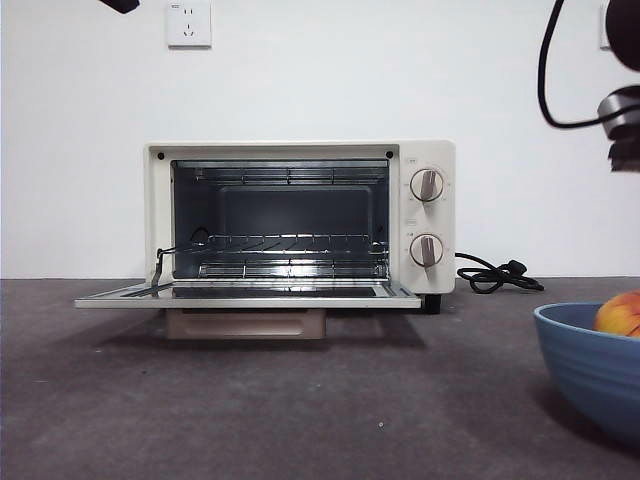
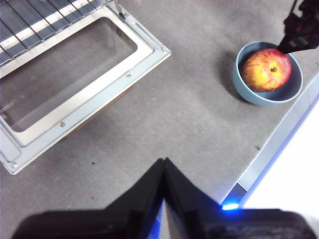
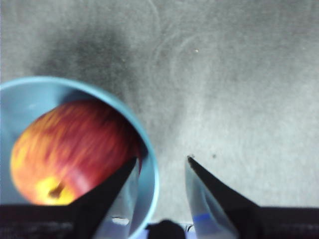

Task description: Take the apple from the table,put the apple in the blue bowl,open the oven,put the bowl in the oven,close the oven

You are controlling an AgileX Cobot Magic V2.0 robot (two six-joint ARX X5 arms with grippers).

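Note:
The bowl's round body is far wider than my open fingers, so my right gripper next needs to grab the bowl's thin rim beside the apple.
The red and yellow apple point(image 1: 620, 314) point(image 2: 267, 69) point(image 3: 70, 149) lies inside the blue bowl point(image 1: 592, 362) point(image 2: 244, 84) point(image 3: 35, 94), which stands on the table point(image 1: 300, 410) at the right. The cream oven point(image 1: 430, 160) stands at the back with its glass door point(image 1: 245, 296) point(image 2: 75, 94) folded down flat and the wire rack showing inside. My right gripper point(image 3: 162, 162) point(image 1: 625, 130) point(image 2: 299, 30) hangs open above the bowl's rim, one jaw over the apple and the other outside the bowl. My left gripper point(image 2: 163, 160) is shut and empty, high over the table in front of the door.
The oven's black cord point(image 1: 495, 275) lies coiled on the table to the right of the oven. A wall socket point(image 1: 188, 22) sits on the white wall behind. The table's edge point(image 2: 279, 134) runs close beside the bowl.

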